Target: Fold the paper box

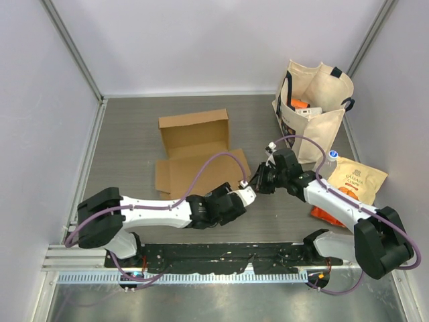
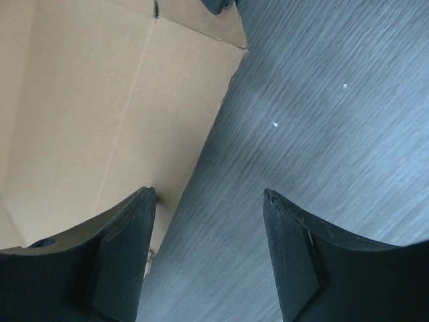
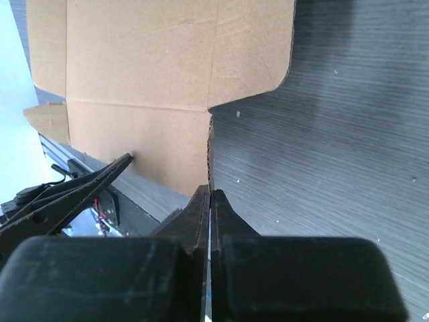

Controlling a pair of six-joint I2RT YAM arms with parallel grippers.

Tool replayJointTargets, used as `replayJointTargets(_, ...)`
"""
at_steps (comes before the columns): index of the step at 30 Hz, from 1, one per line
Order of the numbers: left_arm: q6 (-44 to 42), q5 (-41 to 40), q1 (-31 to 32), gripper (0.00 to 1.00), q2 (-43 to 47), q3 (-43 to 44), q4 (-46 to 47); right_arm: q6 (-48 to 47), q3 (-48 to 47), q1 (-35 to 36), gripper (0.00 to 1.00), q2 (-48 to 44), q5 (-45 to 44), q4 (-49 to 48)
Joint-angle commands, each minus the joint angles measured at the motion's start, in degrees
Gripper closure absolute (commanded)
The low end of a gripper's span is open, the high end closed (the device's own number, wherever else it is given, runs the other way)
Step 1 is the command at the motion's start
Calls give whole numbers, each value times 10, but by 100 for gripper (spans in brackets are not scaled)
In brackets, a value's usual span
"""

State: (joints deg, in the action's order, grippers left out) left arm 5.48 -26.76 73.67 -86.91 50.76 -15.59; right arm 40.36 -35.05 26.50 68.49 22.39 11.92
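My left gripper grabs the paper box's thin, near cardboard flap edge (image 2: 181, 194) next, beside the held corner, to lift and fold the flap.
The paper box (image 1: 194, 151) is plain brown cardboard, lying partly unfolded at the table's middle, its far part raised into a shallow tray. My right gripper (image 1: 258, 181) sits at the box's near right corner. In the right wrist view it (image 3: 210, 193) is shut on the thin edge of a cardboard flap (image 3: 167, 74). My left gripper (image 1: 246, 188) is right beside it, open and empty. In the left wrist view its jaws (image 2: 206, 198) straddle bare table, with the left fingertip (image 2: 137, 215) over the cardboard's edge (image 2: 100, 114). One left finger (image 3: 94, 181) shows touching the flap in the right wrist view.
A cream canvas tote bag (image 1: 315, 107) stands at the back right with items inside. An orange snack bag (image 1: 355, 180) lies right of the right arm, with a clear capped bottle beside it. Grey walls enclose the table, and a rail (image 1: 221, 255) runs along the near edge.
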Motion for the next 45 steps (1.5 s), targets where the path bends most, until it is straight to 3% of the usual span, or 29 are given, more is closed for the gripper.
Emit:
replayJointTargets(1,-51,-143,27,34,-30,45,-19,32,-19,-8,99,-15,42,10)
replayJointTargets(3,-51,-245,37,43,-68,71,-40,32,-19,-9,99,-20,45,9)
replayJointTargets(6,-53,-332,44,61,-104,94,-66,35,-21,-15,99,-30,57,11)
replayJointTargets(10,-68,-366,46,80,-94,95,-52,21,-35,-21,98,-40,63,18)
replayJointTargets(11,-69,-366,46,85,-86,94,-46,4,-47,-23,90,-42,60,27)
replayJointTargets(13,-77,-351,46,90,-72,87,-31,-8,-60,-36,89,-43,57,39)
replayJointTargets(14,-78,-351,46,100,-58,83,-26,-9,-68,-42,85,-44,61,38)
replayJointTargets(15,-79,-345,46,100,-52,81,-25,-10,-72,-46,81,-42,66,35)
replayJointTargets(17,-82,-331,46,100,-36,81,-22,-24,-96,-58,63,-40,67,46)
replayJointTargets(19,-65,-307,46,100,-26,95,-50,-55,-131,-70,49,-45,24,84)
replayJointTargets(25,95,-208,0,100,17,211,-228,-124,-207,-73,29,-102,-126,164)
replayJointTargets(26,150,-166,-12,100,23,246,-248,-126,-209,-74,28,-107,-127,164)
replayJointTargets(31,267,-68,-106,100,58,335,-327,-126,-203,-75,27,-119,-116,152)
replayJointTargets(35,330,15,-188,100,92,383,-320,-106,-163,-66,28,-120,-8,81)
replayJointTargets(37,384,58,-246,100,111,389,-306,-120,-139,-12,28,-126,-8,30)
replayJointTargets(40,465,106,-325,100,141,380,-282,-156,-147,90,26,-125,-79,14)
replayJointTargets(45,578,168,-443,100,194,305,-207,-229,-183,196,25,-85,-168,1)
